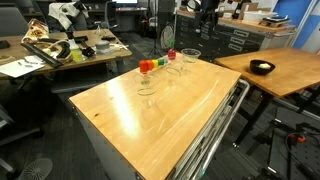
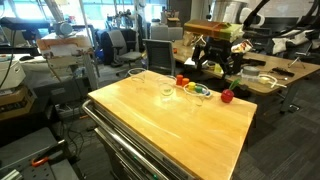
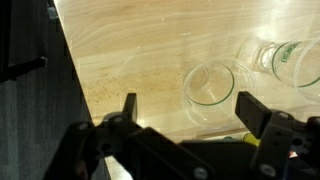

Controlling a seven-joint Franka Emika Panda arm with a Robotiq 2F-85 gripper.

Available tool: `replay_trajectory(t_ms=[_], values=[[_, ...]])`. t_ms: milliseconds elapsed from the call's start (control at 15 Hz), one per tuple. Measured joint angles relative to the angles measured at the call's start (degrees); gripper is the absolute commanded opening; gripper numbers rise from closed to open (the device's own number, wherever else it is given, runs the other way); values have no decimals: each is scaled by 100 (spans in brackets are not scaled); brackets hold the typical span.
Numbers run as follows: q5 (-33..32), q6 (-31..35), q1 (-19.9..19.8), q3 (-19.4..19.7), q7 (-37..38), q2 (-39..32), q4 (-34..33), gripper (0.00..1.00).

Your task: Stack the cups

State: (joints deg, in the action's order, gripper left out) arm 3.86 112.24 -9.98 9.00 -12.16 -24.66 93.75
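My gripper is about to grab the upright clear cup from above by one side of its rim. The cup's base stays free to stack into another cup.
Three clear plastic cups stand on the wooden table top (image 1: 180, 110): one near the middle (image 1: 146, 86), one further back (image 1: 172, 70), one at the far edge (image 1: 190, 55). In an exterior view two show clearly (image 2: 136, 73) (image 2: 166, 94). My gripper (image 2: 216, 60) hangs well above the table's far side, open and empty. In the wrist view its fingers (image 3: 190, 108) frame one upright cup (image 3: 208, 88) far below; one more cup (image 3: 262, 55) (image 3: 305, 65) sits at the right edge.
Small red, orange and green objects (image 1: 147, 66) (image 1: 170, 55) sit among the cups; they also show in an exterior view (image 2: 181, 80) (image 2: 227, 96) (image 2: 200, 90). A second wooden table with a black bowl (image 1: 262, 67) stands beside the cart. Cluttered desks and chairs surround it.
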Motion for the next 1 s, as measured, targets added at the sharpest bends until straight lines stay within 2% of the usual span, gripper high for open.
replay_trajectory(t_ms=[867, 933, 1000], values=[[11, 4, -234, -324, -372, -554, -100, 100], [14, 4, -235, -356, -395, -585, -107, 75], [23, 4, -235, -387, -413, -614, -117, 74]])
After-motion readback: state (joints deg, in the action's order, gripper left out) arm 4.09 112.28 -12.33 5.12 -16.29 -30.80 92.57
